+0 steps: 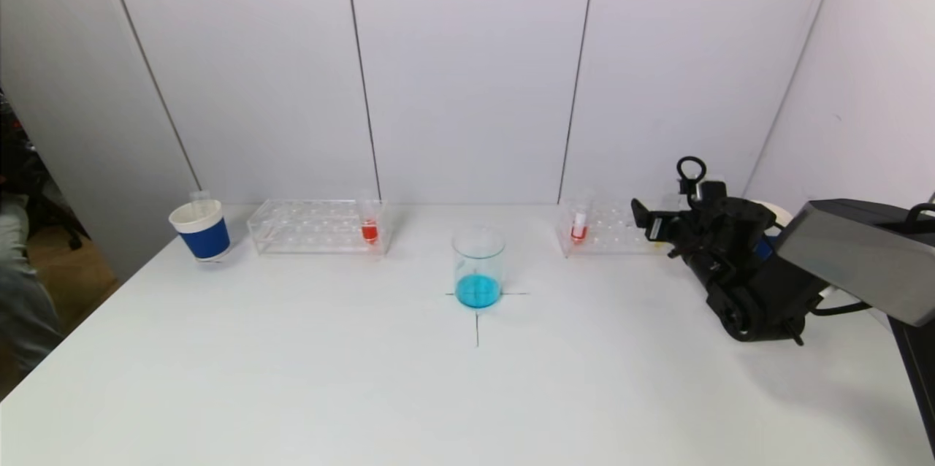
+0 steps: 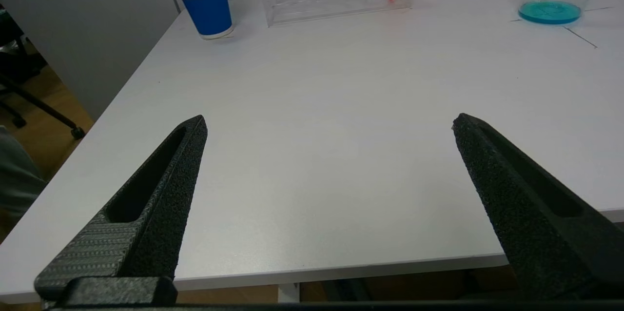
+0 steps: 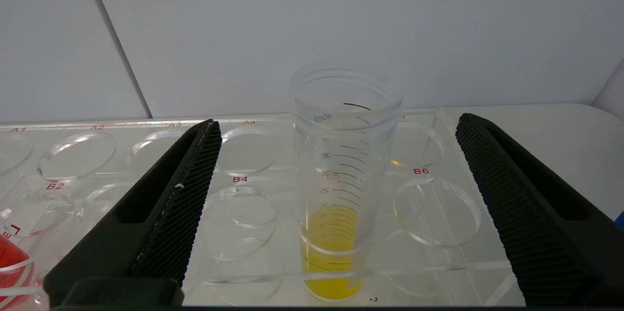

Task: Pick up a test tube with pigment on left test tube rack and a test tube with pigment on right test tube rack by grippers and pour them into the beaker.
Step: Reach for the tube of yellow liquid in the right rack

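My right gripper grabs the clear test tube by the upper section under its rim [image 3: 346,159] next, as the rack slot [image 3: 332,247] surrounds its yellow bottom.
The glass beaker [image 1: 478,269] holds blue liquid and stands mid-table. The left clear rack [image 1: 314,226] holds a red-pigment tube [image 1: 369,228] at its right end. The right rack [image 1: 606,232] holds a red tube [image 1: 579,226] at its left end. My right gripper [image 1: 646,221] is open at that rack; in the right wrist view its fingers [image 3: 195,179] straddle, without touching, a graduated tube of yellow pigment [image 3: 336,233] upright in slot B5. My left gripper [image 2: 329,122] is open and empty above the table's near-left edge, out of the head view.
A blue-and-white paper cup [image 1: 201,230] stands left of the left rack. A second cup [image 1: 776,214] is partly hidden behind my right arm. White wall panels close the back. The table's left edge [image 2: 122,101] drops to the floor.
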Tool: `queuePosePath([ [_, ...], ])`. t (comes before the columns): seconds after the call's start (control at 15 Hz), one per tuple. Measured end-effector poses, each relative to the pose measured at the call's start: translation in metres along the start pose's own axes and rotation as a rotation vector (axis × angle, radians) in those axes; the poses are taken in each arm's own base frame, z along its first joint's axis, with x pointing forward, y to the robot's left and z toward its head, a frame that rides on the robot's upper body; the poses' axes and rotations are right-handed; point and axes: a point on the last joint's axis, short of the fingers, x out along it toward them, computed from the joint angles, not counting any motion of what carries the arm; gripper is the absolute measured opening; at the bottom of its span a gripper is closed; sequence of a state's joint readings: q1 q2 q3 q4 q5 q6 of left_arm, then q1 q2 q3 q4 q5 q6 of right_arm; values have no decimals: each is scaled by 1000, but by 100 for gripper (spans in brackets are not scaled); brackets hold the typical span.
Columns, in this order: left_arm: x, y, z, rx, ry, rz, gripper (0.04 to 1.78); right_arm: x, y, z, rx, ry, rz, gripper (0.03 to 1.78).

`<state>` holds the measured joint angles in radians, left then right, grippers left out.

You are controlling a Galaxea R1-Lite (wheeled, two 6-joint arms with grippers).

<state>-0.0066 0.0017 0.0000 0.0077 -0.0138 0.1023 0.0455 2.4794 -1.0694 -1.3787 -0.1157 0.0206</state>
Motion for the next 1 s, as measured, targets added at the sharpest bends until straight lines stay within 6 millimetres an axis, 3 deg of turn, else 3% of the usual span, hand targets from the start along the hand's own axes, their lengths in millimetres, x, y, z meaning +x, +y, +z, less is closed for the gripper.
queuePosePath([
  [0.27, 0, 0, 0, 0, 0, 1, 176, 0, 0, 0, -10, -1, 0, 129],
  [0.53, 0, 0, 0, 0, 0, 1, 176, 0, 0, 0, -9, -3, -1, 57],
  [0.67, 0, 0, 0, 0, 0, 0, 176, 0, -1, 0, -10, -4, -1, 50],
  [1.0, 0, 0, 0, 0, 0, 1, 176, 0, -1, 0, -10, -5, -1, 53],
])
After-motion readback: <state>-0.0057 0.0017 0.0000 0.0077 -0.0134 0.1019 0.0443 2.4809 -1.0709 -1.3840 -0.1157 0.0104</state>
